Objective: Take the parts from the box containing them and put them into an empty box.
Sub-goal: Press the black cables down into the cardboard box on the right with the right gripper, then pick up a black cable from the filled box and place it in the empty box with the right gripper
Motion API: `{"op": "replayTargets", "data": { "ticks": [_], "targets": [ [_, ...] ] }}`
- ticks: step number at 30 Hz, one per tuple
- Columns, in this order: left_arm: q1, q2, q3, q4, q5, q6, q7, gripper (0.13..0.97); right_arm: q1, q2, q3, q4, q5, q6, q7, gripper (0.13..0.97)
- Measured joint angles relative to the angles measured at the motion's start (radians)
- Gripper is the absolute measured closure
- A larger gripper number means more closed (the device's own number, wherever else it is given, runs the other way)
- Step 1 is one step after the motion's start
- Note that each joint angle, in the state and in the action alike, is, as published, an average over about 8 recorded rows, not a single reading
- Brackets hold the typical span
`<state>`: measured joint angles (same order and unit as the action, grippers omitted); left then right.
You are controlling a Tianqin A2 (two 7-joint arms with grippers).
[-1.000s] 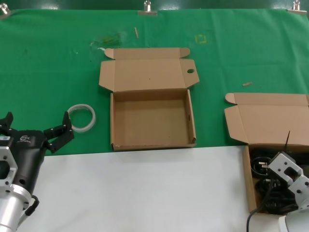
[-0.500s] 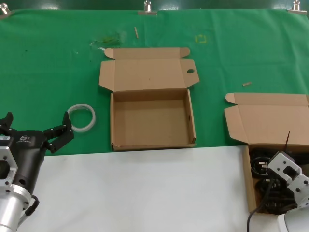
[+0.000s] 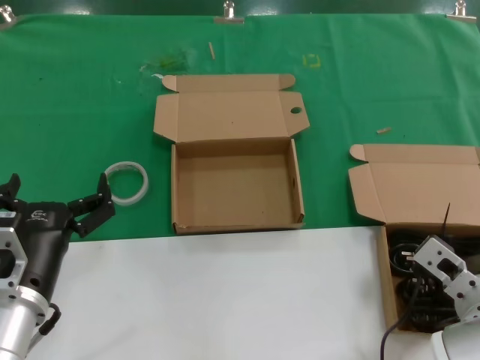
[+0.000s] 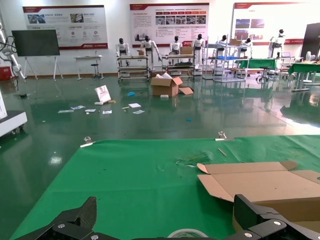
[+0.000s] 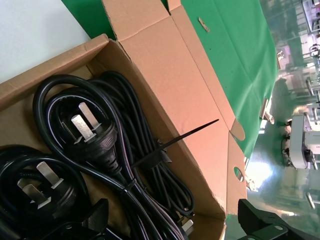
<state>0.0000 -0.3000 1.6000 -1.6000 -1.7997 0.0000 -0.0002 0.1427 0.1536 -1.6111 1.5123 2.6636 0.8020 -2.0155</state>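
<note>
The looped end of the cable bundle spreads wide around the plug. The robot's right gripper should next grab the bundle by the narrow gathered cables (image 5: 144,204) beside its tie.
The empty box (image 3: 298,187) lies open at the table's middle; its lid tab has a round hole (image 3: 295,110). The box holding the parts (image 3: 384,277) sits at the near right, lid flap (image 3: 420,184) raised. Black cable bundles with plugs (image 5: 100,145) fill it and also show in the head view (image 3: 405,262). My right gripper (image 5: 175,225) is open and empty, hanging just above the cables, one finger over them and the other outside the box's far wall. My left gripper (image 3: 56,196) is open and empty at the near left.
A roll of white tape (image 3: 127,182) lies on the green cloth just ahead of my left gripper and shows in the left wrist view (image 4: 187,233). The near half of the table is white. Small scraps lie on the far cloth.
My right gripper has shifted very slightly to the left over the cables. Nothing else has moved.
</note>
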Motion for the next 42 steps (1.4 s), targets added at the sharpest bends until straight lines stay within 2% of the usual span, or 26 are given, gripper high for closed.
{"op": "replayTargets", "data": {
  "ticks": [3,12,20,21,29,30,38,42],
  "targets": [
    [0.0,0.0,0.0,0.0,0.0,0.0,0.0,0.132,0.0,0.0,0.001,-0.001,0.005,-0.001,-0.002,0.163],
    [0.0,0.0,0.0,0.0,0.0,0.0,0.0,0.132,-0.007,-0.001,0.011,0.011,0.017,0.003,-0.017,0.264],
    [0.0,0.0,0.0,0.0,0.0,0.0,0.0,0.132,-0.008,-0.001,0.018,0.027,0.023,0.015,-0.032,0.43],
    [0.0,0.0,0.0,0.0,0.0,0.0,0.0,0.132,-0.008,-0.001,0.019,0.029,0.023,0.017,-0.034,0.43],
    [0.0,0.0,0.0,0.0,0.0,0.0,0.0,0.132,-0.009,-0.002,0.02,0.046,0.026,0.035,-0.04,0.647],
    [0.0,0.0,0.0,0.0,0.0,0.0,0.0,0.132,-0.008,-0.002,0.018,0.047,0.027,0.038,-0.039,0.647],
    [0.0,0.0,0.0,0.0,0.0,0.0,0.0,0.132,0.002,-0.002,0.002,0.04,0.033,0.05,-0.026,0.814],
    [0.0,0.0,0.0,0.0,0.0,0.0,0.0,0.132,0.013,-0.002,-0.012,0.029,0.032,0.053,-0.012,0.814]
  ]
}}
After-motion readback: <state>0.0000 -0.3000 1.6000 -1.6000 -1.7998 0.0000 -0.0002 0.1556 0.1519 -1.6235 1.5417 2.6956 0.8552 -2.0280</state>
